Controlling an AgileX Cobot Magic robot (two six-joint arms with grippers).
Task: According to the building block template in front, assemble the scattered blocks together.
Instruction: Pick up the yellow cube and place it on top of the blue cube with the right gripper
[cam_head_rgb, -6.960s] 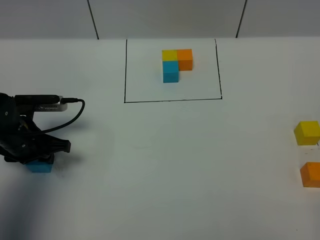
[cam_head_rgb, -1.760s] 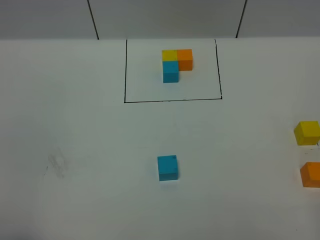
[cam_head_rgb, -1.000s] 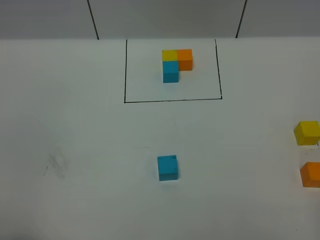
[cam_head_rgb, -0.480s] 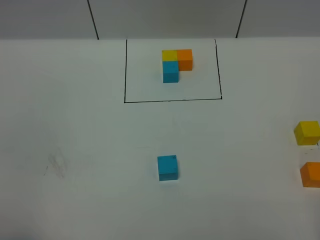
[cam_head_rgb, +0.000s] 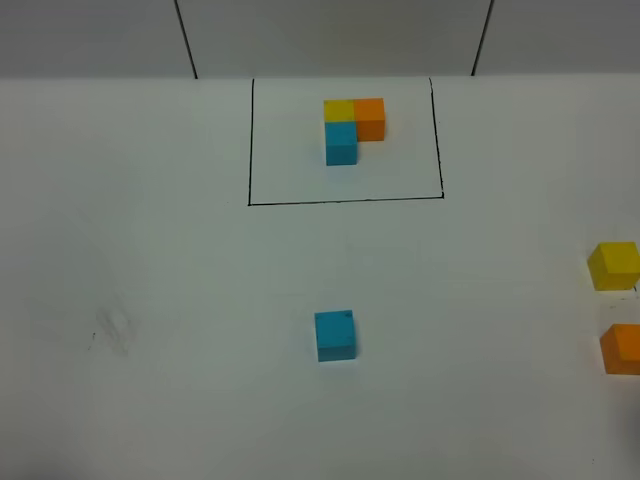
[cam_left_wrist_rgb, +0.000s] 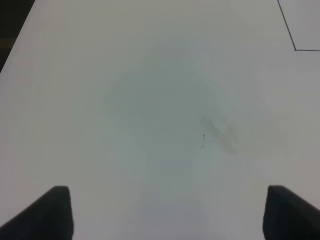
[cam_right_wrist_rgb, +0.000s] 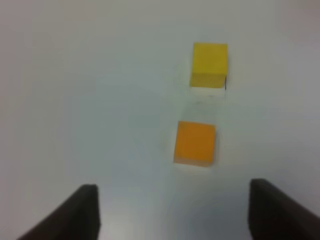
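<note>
My right gripper will set the loose yellow cube (cam_head_rgb: 614, 265) against the loose sky-blue cube (cam_head_rgb: 335, 336), as the template shows, so it will next grab the yellow cube by two opposite sides.
The template (cam_head_rgb: 349, 128) is an L of yellow, orange and blue cubes inside a black drawn rectangle at the back middle. The loose sky-blue cube (cam_head_rgb: 335, 335) stands alone on the white table in the front middle. The loose yellow cube (cam_head_rgb: 614, 265) and orange cube (cam_head_rgb: 622, 348) sit at the right edge. In the right wrist view the orange cube (cam_right_wrist_rgb: 195, 143) lies ahead of my open right gripper (cam_right_wrist_rgb: 174, 215), with the yellow cube (cam_right_wrist_rgb: 209, 64) beyond it. My left gripper (cam_left_wrist_rgb: 167, 215) is open and empty over bare table. Neither gripper shows in the exterior high view.
A faint dark smudge (cam_head_rgb: 112, 330) marks the table at the front left and shows in the left wrist view (cam_left_wrist_rgb: 220, 134). A corner of the black frame line (cam_left_wrist_rgb: 294, 45) shows in the left wrist view. The table's dark edge (cam_left_wrist_rgb: 10, 35) lies to one side there.
Since seven seconds ago the sky-blue cube has gone from the left gripper at the front left to the front middle, and the left arm has left the view. No cube has moved over the last second, but my right gripper is moving and opening.
</note>
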